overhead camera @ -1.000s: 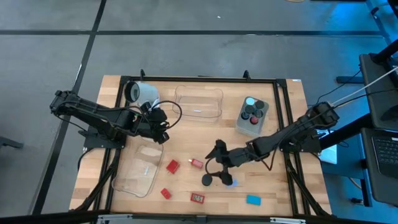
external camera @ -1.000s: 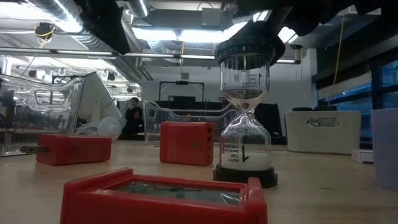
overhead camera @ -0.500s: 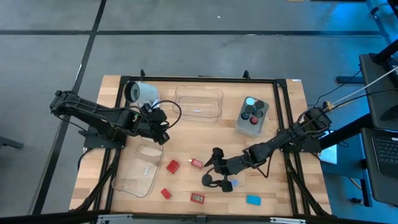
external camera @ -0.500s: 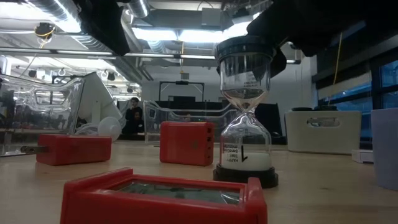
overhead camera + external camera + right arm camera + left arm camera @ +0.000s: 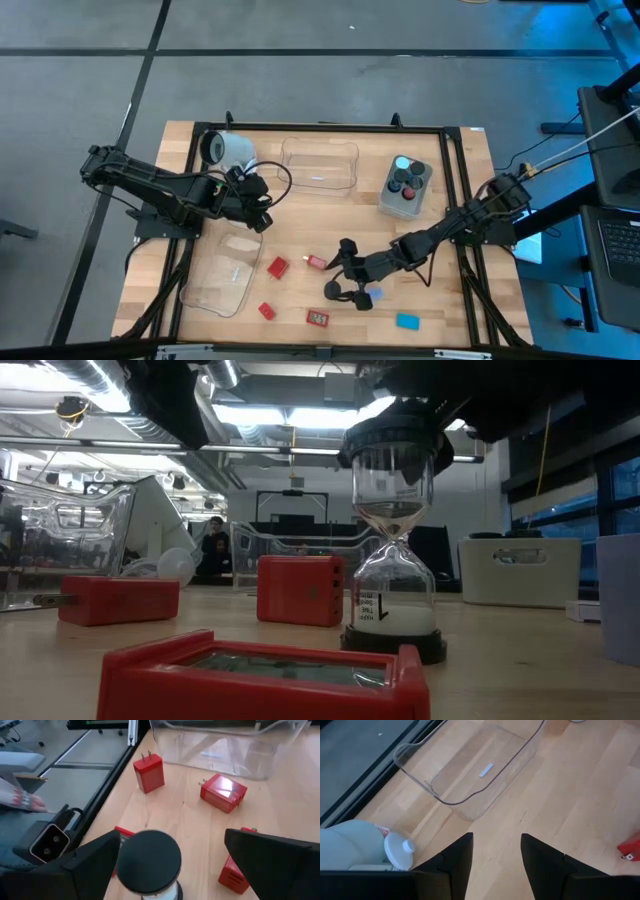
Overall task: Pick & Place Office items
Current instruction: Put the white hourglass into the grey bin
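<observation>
The right gripper grabs the sand timer by the glass just below its black top cap next. Then the right gripper places the timer in the grey tub [image 5: 405, 188].
A sand timer with black end caps [image 5: 333, 290] stands upright on its base near the table's near edge [image 5: 392, 550]. My right gripper [image 5: 346, 274] is open and low over it, with one finger on each side of the timer's top cap [image 5: 148, 856]. Red blocks lie around it [image 5: 277, 267] [image 5: 316, 262] [image 5: 318, 318] [image 5: 223, 792]. A small blue piece [image 5: 373, 296] lies beside the gripper, and a teal block [image 5: 407, 321] lies near the near edge. My left gripper [image 5: 495, 855] is open and hovers over bare wood left of centre [image 5: 262, 205]. My right gripper comes at the timer's top cap [image 5: 131, 851] slanting down from the table's right. One finger [image 5: 95, 862] stands right beside the cap and the other [image 5: 270, 860] is well apart from it. Whether the near finger touches the cap, I cannot tell.
A grey tub [image 5: 388, 196] holding sand timers with round caps stands right of centre. A clear tray [image 5: 320, 163] sits at the far side and another [image 5: 225, 275] at the near left. A white bottle [image 5: 228, 148] lies by the left arm. Another red block [image 5: 266, 310] rests near the left tray.
My right gripper has moved toward the table's near edge and down, bringing its open fingers around the timer's top cap. The left arm has kept still.
</observation>
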You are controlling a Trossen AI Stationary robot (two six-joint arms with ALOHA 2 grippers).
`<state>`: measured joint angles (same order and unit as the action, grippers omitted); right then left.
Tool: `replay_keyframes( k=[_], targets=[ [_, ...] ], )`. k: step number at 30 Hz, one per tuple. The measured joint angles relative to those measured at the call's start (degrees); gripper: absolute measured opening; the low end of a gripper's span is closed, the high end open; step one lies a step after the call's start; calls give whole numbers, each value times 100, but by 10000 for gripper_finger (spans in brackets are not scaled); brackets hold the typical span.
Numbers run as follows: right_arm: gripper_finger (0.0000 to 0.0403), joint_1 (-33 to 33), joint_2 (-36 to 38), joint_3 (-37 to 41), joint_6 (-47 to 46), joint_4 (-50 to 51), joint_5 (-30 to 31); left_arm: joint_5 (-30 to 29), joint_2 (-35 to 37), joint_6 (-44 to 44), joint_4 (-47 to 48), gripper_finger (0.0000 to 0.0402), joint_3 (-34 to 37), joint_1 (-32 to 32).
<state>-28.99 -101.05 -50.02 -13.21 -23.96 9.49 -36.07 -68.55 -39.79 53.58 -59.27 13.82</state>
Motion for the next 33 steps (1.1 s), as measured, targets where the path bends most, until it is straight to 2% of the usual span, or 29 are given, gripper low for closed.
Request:
replay_keyframes(
  k=[8,16,26,33],
  targets=[
    [361,-91,-2,-7,-291,-23,-177,4,0,2,0,160,0,0],
    [362,-188,-16,-9,-329,-1,107,7,0,0,0,161,0,0],
    [362,-192,-422,-13,-549,-134,189,9,-1,0,0,157,0,0],
    [353,-192,-479,-13,-435,-134,640,9,-2,0,0,159,0,0]
  ],
)
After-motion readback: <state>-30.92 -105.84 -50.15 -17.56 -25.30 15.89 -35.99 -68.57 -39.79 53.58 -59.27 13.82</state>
